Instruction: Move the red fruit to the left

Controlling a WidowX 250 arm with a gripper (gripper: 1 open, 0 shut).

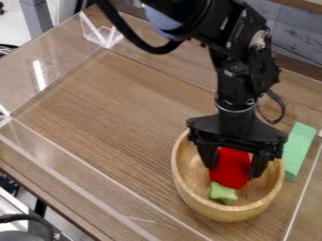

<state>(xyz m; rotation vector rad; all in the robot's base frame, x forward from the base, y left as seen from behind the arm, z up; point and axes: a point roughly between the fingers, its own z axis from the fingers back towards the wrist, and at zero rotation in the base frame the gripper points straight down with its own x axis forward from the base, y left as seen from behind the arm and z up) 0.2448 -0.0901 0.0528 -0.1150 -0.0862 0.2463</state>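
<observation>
Next, my gripper grabs the red fruit by its red body [232,169], leaving its light green leafy end free, and carries it out of the wooden bowl [186,181].
The red fruit [231,167] lies inside the wooden bowl [186,181] at the lower right, with its light green leafy end [224,193] toward the camera. My gripper [232,173] points straight down into the bowl. Its black fingers [202,164] stand on either side of the fruit with small gaps showing. The jaws are open, and the fruit rests on the bowl's floor between them. The fruit's top is hidden by the gripper body.
A flat light-green block [298,149] lies on the wooden tabletop [113,104] just right of the bowl. Clear plastic walls [51,56] ring the table. To the left of the bowl is bare wood.
</observation>
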